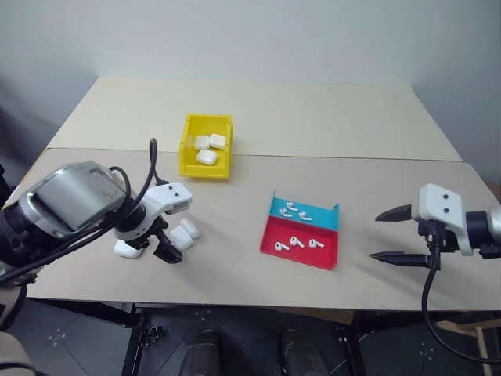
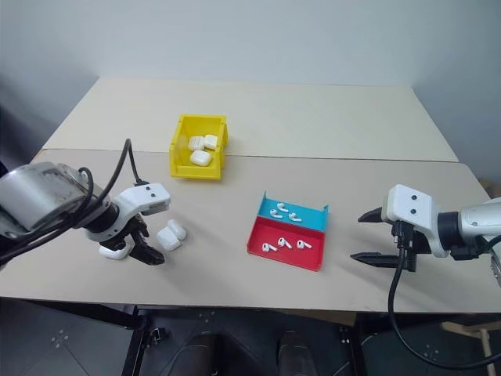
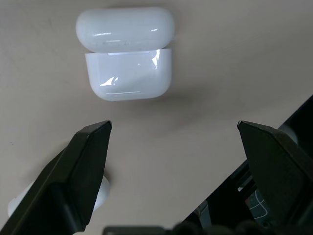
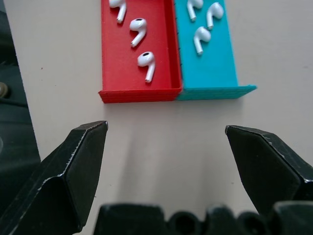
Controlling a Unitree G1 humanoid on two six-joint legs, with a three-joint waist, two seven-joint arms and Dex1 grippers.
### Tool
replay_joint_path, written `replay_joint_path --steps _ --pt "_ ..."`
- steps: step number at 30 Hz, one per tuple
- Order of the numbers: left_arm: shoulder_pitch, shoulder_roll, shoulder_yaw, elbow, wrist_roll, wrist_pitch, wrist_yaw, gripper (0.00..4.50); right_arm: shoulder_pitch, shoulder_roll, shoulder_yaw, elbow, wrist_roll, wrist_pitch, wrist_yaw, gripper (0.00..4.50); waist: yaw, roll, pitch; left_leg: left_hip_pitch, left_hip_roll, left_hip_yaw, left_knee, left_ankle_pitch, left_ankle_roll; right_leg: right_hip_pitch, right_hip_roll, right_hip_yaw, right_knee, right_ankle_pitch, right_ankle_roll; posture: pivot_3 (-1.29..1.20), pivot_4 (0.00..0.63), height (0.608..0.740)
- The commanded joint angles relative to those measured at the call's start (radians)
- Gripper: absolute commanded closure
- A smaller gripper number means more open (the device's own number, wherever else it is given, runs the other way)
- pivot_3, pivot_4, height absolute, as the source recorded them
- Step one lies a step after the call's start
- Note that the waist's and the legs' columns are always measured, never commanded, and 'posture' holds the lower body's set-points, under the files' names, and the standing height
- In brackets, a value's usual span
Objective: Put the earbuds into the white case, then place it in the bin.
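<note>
My left gripper should lower about 3 cm and move about 3 cm toward the open white case before closing on it. The fingers stop short in the left wrist view, so closing now would miss.
Several earbuds (image 1: 297, 242) lie in a flat red-and-blue tray (image 4: 139, 93) at the table's middle right, three in each half. A white case (image 3: 128, 73) lies on the table front left, its lid apparently swung open. My open left gripper (image 3: 173, 126) points down just short of it with nothing between the fingers. A second white case (image 1: 127, 250) lies on the table beside one of its fingers. The yellow bin (image 1: 187, 149) stands behind, holding three white cases. My open right gripper (image 1: 377, 236) hovers right of the tray, pointing at it, empty.
The work surface is two tan tables pushed together, with a seam (image 1: 352, 157) running across beneath the bin. The near edge (image 1: 258, 301) lies close in front of both grippers. A black cable (image 1: 153, 157) loops over my left wrist.
</note>
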Motion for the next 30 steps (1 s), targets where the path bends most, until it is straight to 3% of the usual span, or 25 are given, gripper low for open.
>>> replay_joint_path --steps 1,30 --pt "-0.011 -0.009 -0.012 0.011 0.063 -0.043 0.014 0.0 0.014 -0.014 -0.027 -0.024 0.006 0.003 0.005 0.04 0.0 0.0 0.0 0.0 0.0 0.0 0.0 0.0 0.0 0.0 0.0 0.0 0.0 0.0 0.0 0.0 0.15 0.74" --pt "-0.005 -0.117 -0.136 0.172 0.297 -0.229 -0.137 0.0 0.08 -0.02 -0.062 -0.069 0.0 0.069 -0.048 0.04 -0.002 0.0 0.0 0.0 0.0 0.0 0.002 0.0 0.0 0.001 0.0 0.0 0.001 0.0 0.0 0.0 0.15 0.74"
